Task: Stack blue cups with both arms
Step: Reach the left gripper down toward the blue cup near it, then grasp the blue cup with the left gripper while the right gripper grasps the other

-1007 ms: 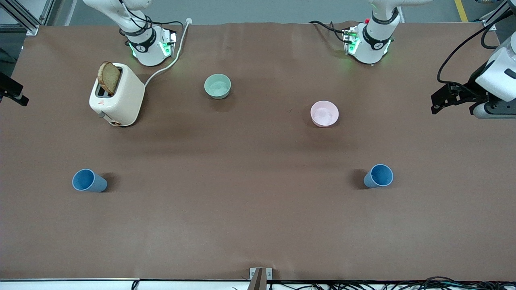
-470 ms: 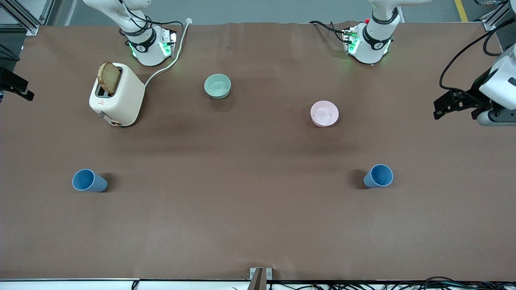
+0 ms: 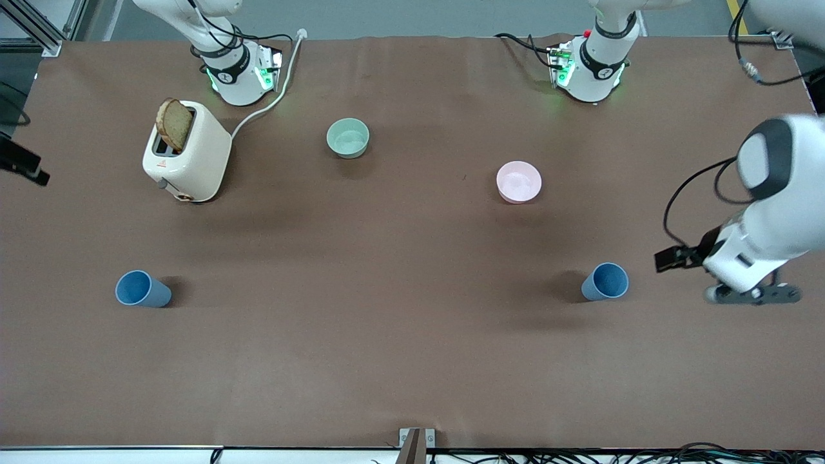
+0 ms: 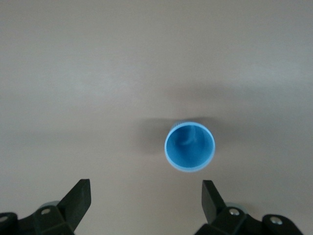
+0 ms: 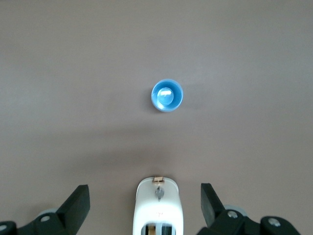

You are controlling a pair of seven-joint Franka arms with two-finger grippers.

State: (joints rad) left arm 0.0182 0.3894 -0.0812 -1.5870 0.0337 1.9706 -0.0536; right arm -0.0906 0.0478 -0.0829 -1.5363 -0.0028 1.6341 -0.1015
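Note:
My right gripper will next grab the blue cup toward the end of the right arm. It will hold the cup by its rim to stack it with the other cup.
Two blue cups stand upright on the brown table, mouths up. One cup (image 3: 604, 281) is toward the left arm's end, the other (image 3: 143, 289) toward the right arm's end. My left gripper (image 3: 751, 295) hangs over the table beside the first cup, nearer the table's end. In the left wrist view the gripper (image 4: 146, 188) is open and empty, with that cup (image 4: 189, 147) just ahead of its fingertips. My right gripper (image 5: 145, 191) is open and empty, high over the toaster (image 5: 157, 210), with the other cup (image 5: 167, 95) farther ahead. Only a black part of the right hand (image 3: 22, 164) shows in the front view.
A white toaster (image 3: 187, 151) with a slice of bread in it stands near the right arm's base, its cord running to the table's edge. A mint-green bowl (image 3: 348, 137) and a pink bowl (image 3: 519, 182) sit farther from the front camera than the cups.
The left arm has swung from beside the pink bowl's row to a spot beside the blue cup at its end. The right hand has barely shifted. Cups and bowls have not moved.

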